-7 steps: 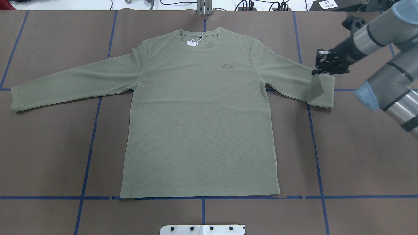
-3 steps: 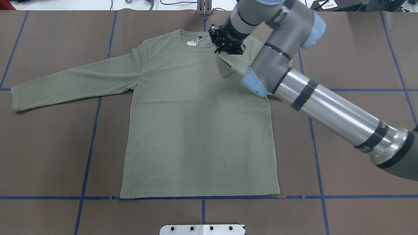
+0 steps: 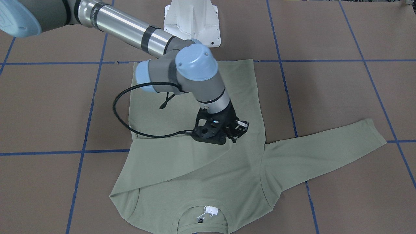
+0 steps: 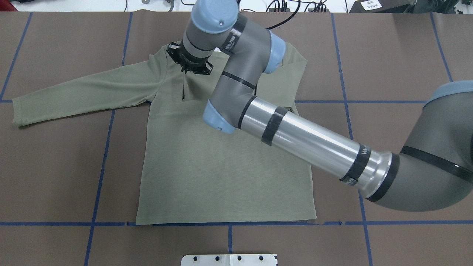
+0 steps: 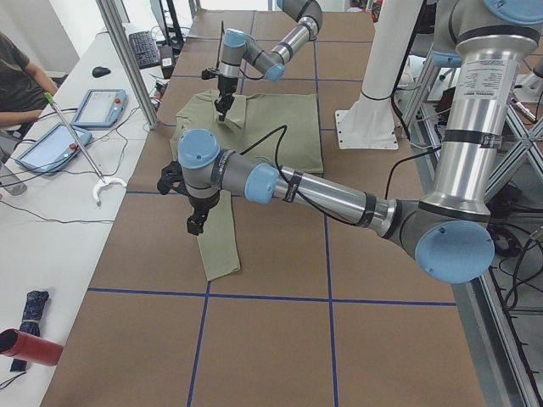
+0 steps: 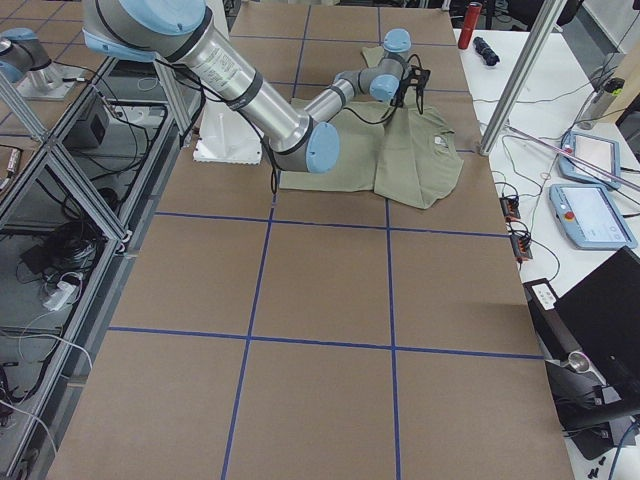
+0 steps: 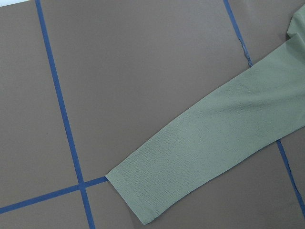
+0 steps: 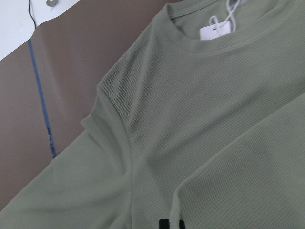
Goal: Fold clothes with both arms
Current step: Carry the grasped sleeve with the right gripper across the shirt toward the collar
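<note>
The cuff (image 3: 230, 148) stops short of the outstretched sleeve's seam (image 3: 261, 168), so my right gripper should keep holding the cuff and move it about 8 cm toward that seam and about 3 cm up before letting go.
The sage-green shirt (image 4: 221, 177) lies flat, chest up, collar at the far edge with a white hang tag (image 3: 209, 211). My right gripper (image 4: 189, 68) is shut on the cuff of the shirt's right sleeve (image 3: 169, 162), which it holds over the left chest, so the sleeve is folded across the front. The wrist view shows its fingertips (image 8: 169, 224) on the cloth. The left sleeve (image 4: 74, 92) stays stretched out flat, with its cuff (image 7: 138, 200) on a tape line. My left gripper (image 5: 195, 227) hovers above that cuff; I cannot tell whether it is open or shut.
Brown table cover (image 4: 406, 55) with a blue tape grid. The white pedestal base (image 3: 191, 19) stands at the robot's edge. A person (image 5: 17, 76) sits at a side table with control tablets (image 5: 97, 106). My right arm's forearm (image 4: 314, 144) crosses over the shirt's right half.
My right gripper has carried the right cuff from the table's right side, across the chest, to the left shoulder area. The left sleeve and the body have not moved.
</note>
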Action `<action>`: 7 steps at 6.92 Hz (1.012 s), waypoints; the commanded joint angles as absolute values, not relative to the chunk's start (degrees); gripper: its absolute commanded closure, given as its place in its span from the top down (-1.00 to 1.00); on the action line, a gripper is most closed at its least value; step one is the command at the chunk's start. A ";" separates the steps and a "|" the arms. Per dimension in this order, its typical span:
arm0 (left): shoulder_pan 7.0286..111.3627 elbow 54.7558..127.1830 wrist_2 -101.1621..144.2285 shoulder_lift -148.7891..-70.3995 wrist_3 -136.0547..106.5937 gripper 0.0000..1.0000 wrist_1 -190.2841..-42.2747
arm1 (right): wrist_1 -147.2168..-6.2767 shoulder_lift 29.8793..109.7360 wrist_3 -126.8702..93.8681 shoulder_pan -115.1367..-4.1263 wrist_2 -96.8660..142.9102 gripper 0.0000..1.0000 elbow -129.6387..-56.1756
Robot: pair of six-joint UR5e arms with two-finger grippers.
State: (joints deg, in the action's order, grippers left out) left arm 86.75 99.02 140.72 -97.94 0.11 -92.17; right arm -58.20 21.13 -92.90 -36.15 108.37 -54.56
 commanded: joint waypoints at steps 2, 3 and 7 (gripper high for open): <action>86.75 98.96 140.80 -97.91 0.09 1.00 -92.11 | -54.40 17.14 -92.90 -31.12 101.97 -1.00 -48.17; 86.66 98.96 140.80 -97.91 0.09 1.00 -92.11 | -54.32 16.09 -92.90 -30.77 100.65 -1.00 -47.21; 86.75 99.05 140.80 -97.91 0.09 1.00 -92.20 | -51.15 13.36 -92.90 -29.62 96.34 -0.78 -41.31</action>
